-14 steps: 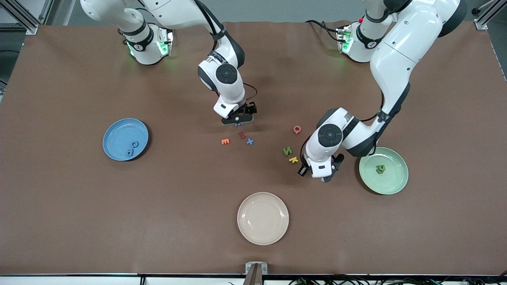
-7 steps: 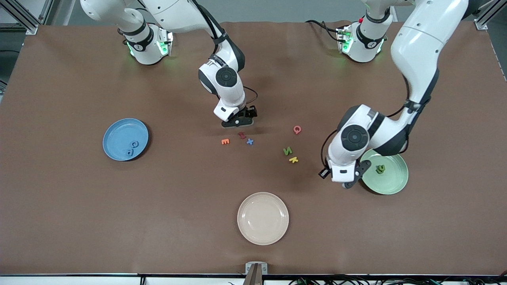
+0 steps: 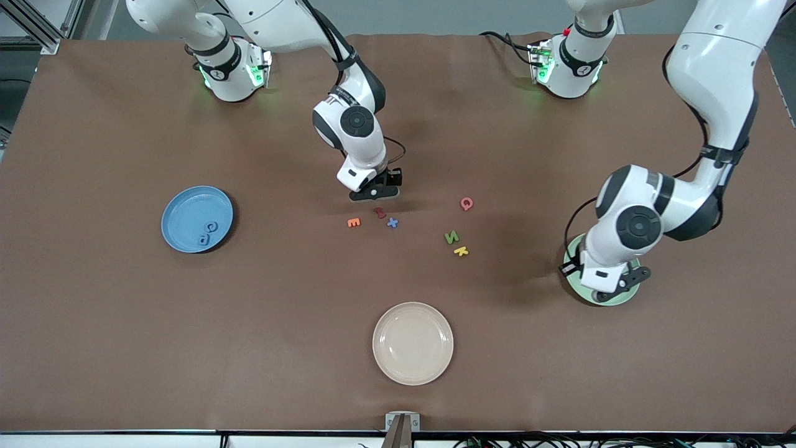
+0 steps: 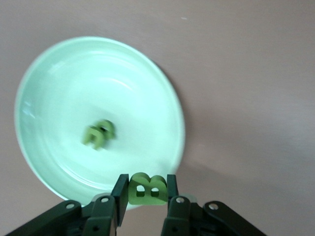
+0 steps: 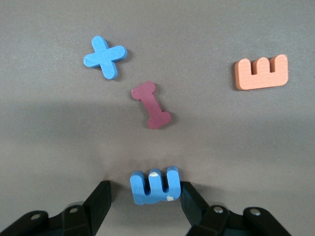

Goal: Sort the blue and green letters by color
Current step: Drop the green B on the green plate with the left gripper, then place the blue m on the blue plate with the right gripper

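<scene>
The green B is hanging above the green plate's near rim. The B needs to go about 7 cm across, toward the middle of the green plate, and about 5 cm lower before my left gripper lets go, so the gripper should keep holding it.
My left gripper is shut on a green B and holds it over the edge of the green plate, which also shows in the left wrist view. A green letter lies in that plate. My right gripper is open and low at the table, its fingers either side of a blue E. A blue plus and a green N lie on the table. Two blue letters lie in the blue plate.
An orange E and a dark red I lie beside the blue plus. A yellow K lies beside the green N, and a pink letter is farther from the camera. A beige plate stands nearest the camera.
My left gripper has carried the green B from beside the yellow K to over the green plate. My right gripper has stayed over the blue E, barely shifting.
</scene>
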Controlling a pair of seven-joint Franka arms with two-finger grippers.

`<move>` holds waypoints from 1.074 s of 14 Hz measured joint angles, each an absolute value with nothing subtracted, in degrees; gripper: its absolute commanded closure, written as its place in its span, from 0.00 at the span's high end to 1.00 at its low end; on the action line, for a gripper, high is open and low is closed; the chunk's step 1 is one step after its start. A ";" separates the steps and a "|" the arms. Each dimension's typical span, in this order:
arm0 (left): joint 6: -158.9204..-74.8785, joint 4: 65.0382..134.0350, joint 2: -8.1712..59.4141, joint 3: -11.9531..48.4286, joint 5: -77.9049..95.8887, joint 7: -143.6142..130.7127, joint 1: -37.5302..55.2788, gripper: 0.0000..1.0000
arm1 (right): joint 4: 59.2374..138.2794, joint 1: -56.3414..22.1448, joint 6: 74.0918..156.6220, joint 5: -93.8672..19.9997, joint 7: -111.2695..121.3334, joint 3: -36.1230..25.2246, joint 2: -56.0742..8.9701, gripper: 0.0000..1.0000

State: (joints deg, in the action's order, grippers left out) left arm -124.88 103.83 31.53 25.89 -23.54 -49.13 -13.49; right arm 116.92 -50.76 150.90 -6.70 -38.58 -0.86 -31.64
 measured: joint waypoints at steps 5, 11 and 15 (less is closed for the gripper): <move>-125.06 106.70 31.40 25.88 -23.54 -35.85 -19.59 0.00 | 116.46 -50.70 150.57 -6.37 -38.57 -0.94 -31.42 0.01; -127.28 107.88 32.53 25.90 -23.54 -32.62 -20.38 0.00 | 115.05 -48.07 145.92 -6.15 -37.18 -1.64 -31.13 0.00; -129.35 107.88 33.31 25.91 -23.54 -32.58 -20.38 0.01 | 114.15 -41.86 133.82 -5.61 -28.60 -2.07 -27.33 0.00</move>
State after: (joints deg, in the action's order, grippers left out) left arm -129.35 107.88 33.31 25.91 -23.54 -32.58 -20.38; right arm 114.15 -41.86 133.82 -5.61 -28.60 -2.07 -27.33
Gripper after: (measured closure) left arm 0.652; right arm 0.590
